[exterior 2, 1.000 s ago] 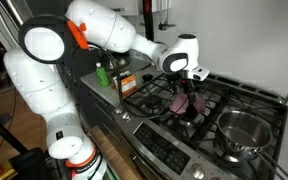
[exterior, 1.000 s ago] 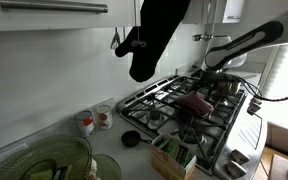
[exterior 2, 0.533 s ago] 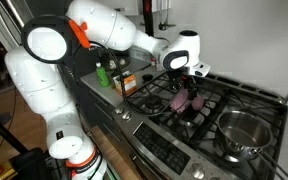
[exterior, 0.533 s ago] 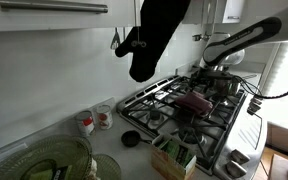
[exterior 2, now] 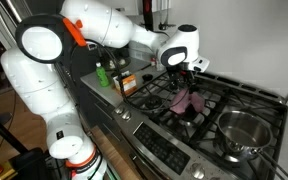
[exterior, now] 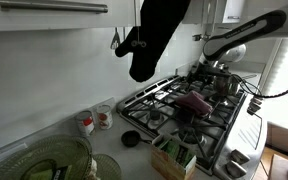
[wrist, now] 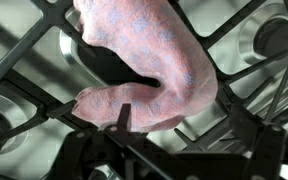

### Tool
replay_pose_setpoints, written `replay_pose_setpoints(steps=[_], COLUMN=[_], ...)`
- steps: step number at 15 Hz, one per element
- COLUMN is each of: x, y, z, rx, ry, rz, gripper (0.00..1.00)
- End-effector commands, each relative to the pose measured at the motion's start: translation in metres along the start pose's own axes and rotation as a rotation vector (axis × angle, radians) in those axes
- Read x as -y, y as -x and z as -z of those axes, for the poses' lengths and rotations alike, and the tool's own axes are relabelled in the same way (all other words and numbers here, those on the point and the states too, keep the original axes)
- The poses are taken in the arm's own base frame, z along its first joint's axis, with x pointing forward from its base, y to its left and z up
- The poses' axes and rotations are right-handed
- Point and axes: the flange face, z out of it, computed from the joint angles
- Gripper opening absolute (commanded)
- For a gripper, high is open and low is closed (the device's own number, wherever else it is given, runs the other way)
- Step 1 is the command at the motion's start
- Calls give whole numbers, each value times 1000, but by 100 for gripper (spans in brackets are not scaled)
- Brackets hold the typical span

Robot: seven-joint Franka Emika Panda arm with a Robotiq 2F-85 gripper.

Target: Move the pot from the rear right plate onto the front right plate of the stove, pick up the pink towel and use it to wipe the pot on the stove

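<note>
The bunched fold at the bend of the pink towel [exterior 2: 187,98] is the part my gripper should grab next, so that both loose ends hang free when I lift it off the burners.
The pink towel [exterior 2: 187,98] lies crumpled on the black grates of the stove [exterior 2: 234,95], near its middle; it also shows in an exterior view [exterior: 194,100]. My gripper [exterior 2: 187,74] hovers just above it, open and holding nothing. In the wrist view the towel [wrist: 149,60] fills the upper middle, draped over grate bars, beyond my dark fingertips at the lower edge, with the gripper [wrist: 184,150] apart from the cloth. The shiny steel pot [exterior 2: 242,132] sits on a burner at the stove's front edge, to the right of the towel in that view.
A big black oven mitt [exterior: 154,35] hangs over the counter beside the stove. Two cans [exterior: 94,120], a small black pan [exterior: 132,138], a box of green items [exterior: 174,155] and a glass bowl [exterior: 54,160] stand on the counter. A bottle stands left of the stove.
My gripper has risen a little and drawn back from the towel. The towel and pot stay where they were.
</note>
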Motion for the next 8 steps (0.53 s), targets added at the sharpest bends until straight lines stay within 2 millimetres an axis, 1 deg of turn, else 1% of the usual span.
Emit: replay_pose_setpoints(steps=[1,2,3,4,5,6,8], x=[2,2,3,2,2,0,-6], y=[8,10,11,11,10,8,4], z=[-30,-37,-43,-48,-51,-53,-47], rx=[-1,-1,-8,-12,-12,-21,-39], ry=[-19,-18,-16,-13,-13,-11,-12], rz=[-34,-32,-28,-29,-37,-41,-58], gripper=[100,77,73,66,56,49,33])
